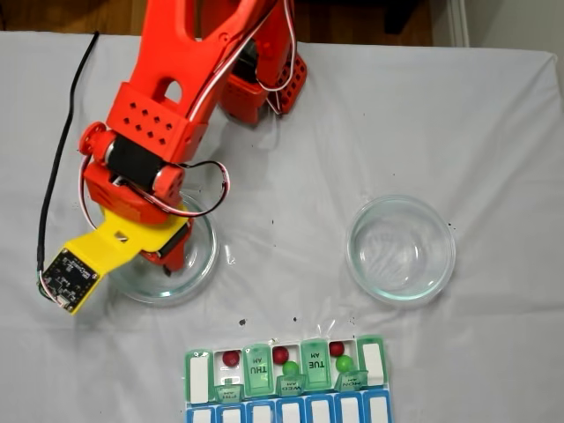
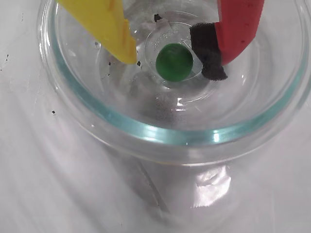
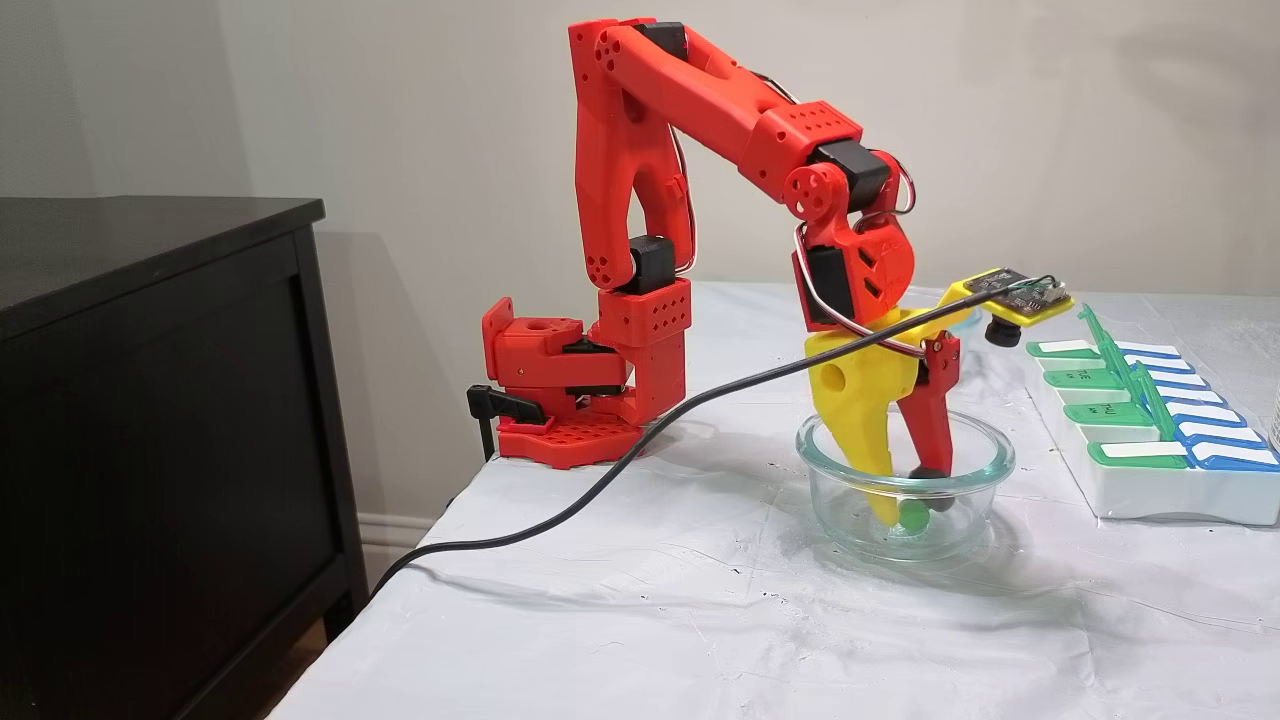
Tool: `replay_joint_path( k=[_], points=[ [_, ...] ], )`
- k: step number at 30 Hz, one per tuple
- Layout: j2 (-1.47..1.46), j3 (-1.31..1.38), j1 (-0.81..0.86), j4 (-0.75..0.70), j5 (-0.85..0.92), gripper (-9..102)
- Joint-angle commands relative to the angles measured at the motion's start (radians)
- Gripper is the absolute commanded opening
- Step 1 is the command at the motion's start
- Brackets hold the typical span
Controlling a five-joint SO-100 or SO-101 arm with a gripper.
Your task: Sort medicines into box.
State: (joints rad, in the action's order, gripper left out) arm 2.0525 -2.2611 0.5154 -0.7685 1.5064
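The bright green medicine ball goes into the box next, so my gripper should grip its round sides.
One green medicine ball [image 2: 174,62] lies at the bottom of a clear glass dish [image 2: 146,128]. My gripper [image 2: 171,65] reaches down into that dish and stands open, the yellow finger [image 2: 109,29] on the ball's left and the red finger's black pad [image 2: 208,51] close on its right. In a fixed view the same gripper [image 3: 905,505] straddles the ball [image 3: 913,516]. The box [image 1: 198,374], with three of its green lids up and the others shut, lies at the near table edge. It holds three dark red balls [image 1: 280,354] and two green balls [image 1: 344,362] in open compartments.
A second glass dish [image 1: 401,249] stands on the white cloth to the right of the first dish [image 1: 208,256]. A black cable [image 1: 62,150] runs along the left side. A dark cabinet [image 3: 150,420] stands beside the table.
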Motion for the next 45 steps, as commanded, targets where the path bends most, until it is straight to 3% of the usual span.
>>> replay_joint_path(
  k=[1,27,37,45],
  points=[
    [0.041,0.002,-0.020,0.032,-0.005,24],
    [0.051,-0.080,-0.035,0.146,-0.008,23],
    [0.092,-0.137,-0.043,0.187,-0.014,14],
    [0.089,-0.132,-0.044,0.175,-0.011,14]
  ],
)
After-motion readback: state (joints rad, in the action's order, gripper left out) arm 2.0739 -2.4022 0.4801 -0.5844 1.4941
